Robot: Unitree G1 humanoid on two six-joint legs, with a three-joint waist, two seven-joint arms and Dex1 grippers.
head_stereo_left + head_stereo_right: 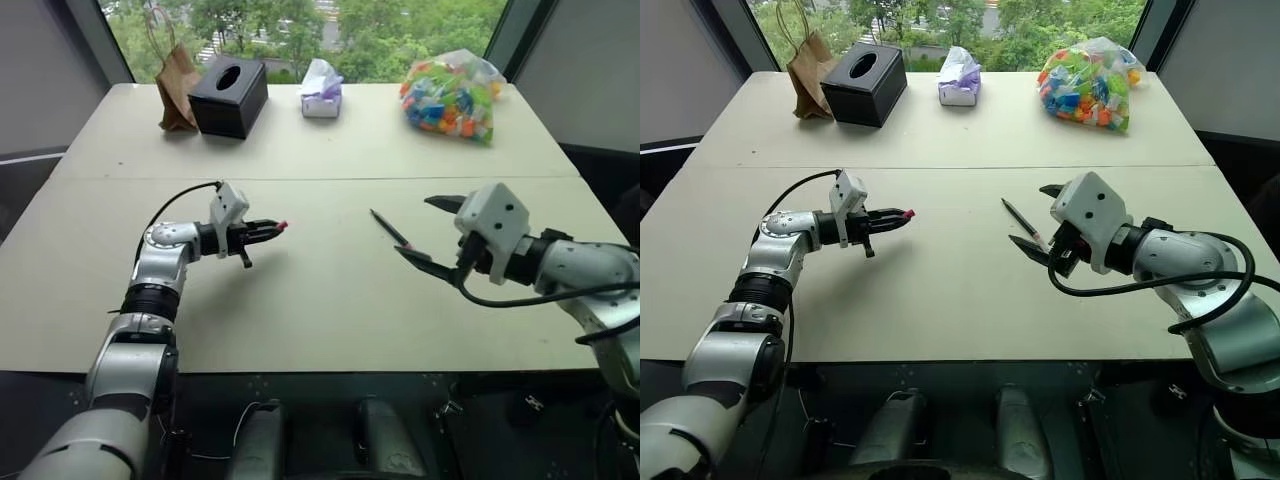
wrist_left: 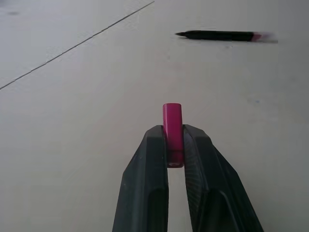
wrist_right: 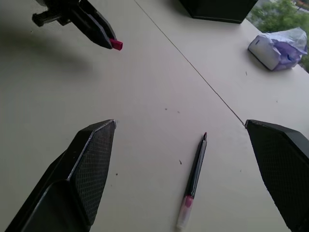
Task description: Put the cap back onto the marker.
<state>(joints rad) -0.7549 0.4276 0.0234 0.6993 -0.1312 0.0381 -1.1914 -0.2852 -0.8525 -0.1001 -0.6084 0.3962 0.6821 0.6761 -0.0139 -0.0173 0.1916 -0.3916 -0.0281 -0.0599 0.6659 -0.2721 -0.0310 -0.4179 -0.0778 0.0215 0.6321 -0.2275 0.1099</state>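
Observation:
I need to grab the marker by its dark body (image 1: 392, 230) next with my right gripper, back toward the marker's pale pink end. That will leave the marker's inked tip (image 1: 373, 212) free for the cap.
My left gripper (image 1: 270, 228) is shut on the small red-pink cap (image 2: 173, 128), whose end sticks out past the fingertips; it hovers above the table at left centre, pointing right. The cap (image 3: 116, 44) and that gripper also show in the right wrist view. The thin dark marker (image 1: 390, 229) lies flat on the table, its pale pink end (image 3: 184, 211) toward my right gripper (image 1: 432, 231). That gripper stands wide open well above the marker's near end, one finger on each side, not touching it. The marker (image 2: 222, 35) lies to the right of the cap.
Along the far edge stand a brown paper bag (image 1: 176, 88), a black tissue box (image 1: 229, 95), a white-purple tissue pack (image 1: 322, 90) and a clear bag of colourful pieces (image 1: 452, 95). A seam (image 1: 320, 179) crosses the pale table.

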